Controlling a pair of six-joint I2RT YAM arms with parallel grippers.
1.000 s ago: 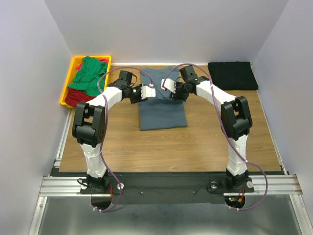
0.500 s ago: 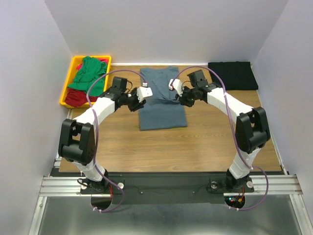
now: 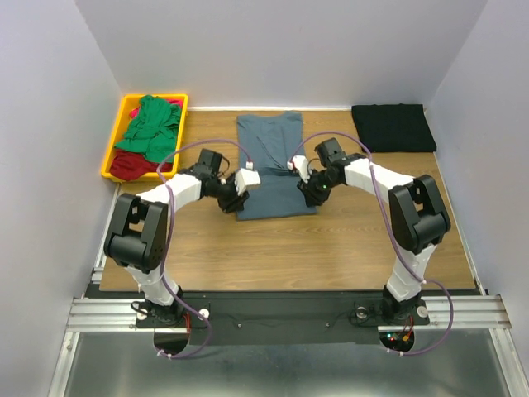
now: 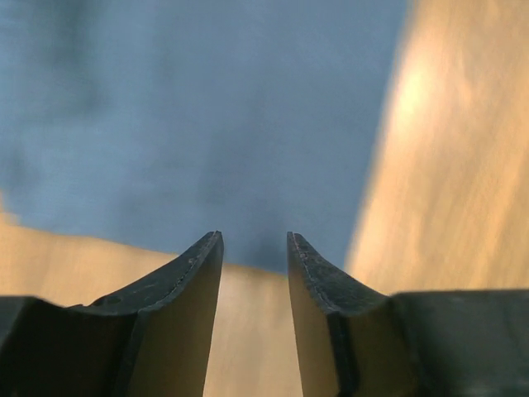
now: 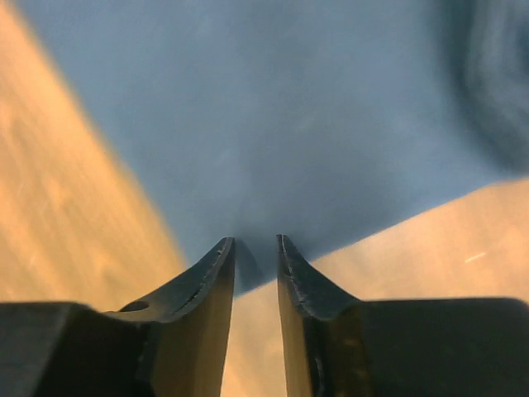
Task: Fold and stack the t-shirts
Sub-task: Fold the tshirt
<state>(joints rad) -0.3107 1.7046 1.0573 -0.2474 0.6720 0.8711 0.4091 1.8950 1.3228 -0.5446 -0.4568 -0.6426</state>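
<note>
Next, my left gripper grabs the blue-grey t-shirt's near corner (image 3: pixel 240 216) (image 4: pixel 273 257), opposite my right gripper's corner, to fold the t-shirt's near end over evenly.
A slate blue-grey t-shirt (image 3: pixel 270 165) lies flat as a long narrow rectangle in the middle of the table. My left gripper (image 3: pixel 233 201) is low at its near left corner, open, with the shirt's near edge between the fingertips (image 4: pixel 254 236). Over the near right corner my right gripper (image 3: pixel 310 197) stands open by a narrow gap. The cloth corner (image 5: pixel 289 124) reaches the tips of the right gripper (image 5: pixel 256 240). A folded black t-shirt (image 3: pixel 393 126) lies at the back right. Green (image 3: pixel 150 124) and red (image 3: pixel 126 165) t-shirts lie crumpled in a tray.
The yellow plastic tray (image 3: pixel 109 161) stands at the back left corner against the left wall. Bare wooden tabletop (image 3: pixel 281 252) spreads between the blue-grey shirt and the arm bases. White walls close in on three sides.
Both grippers have drawn back from the shirt's middle, along its two sides, down to its near corners. The right jaws narrowed. The shirt lies still.
</note>
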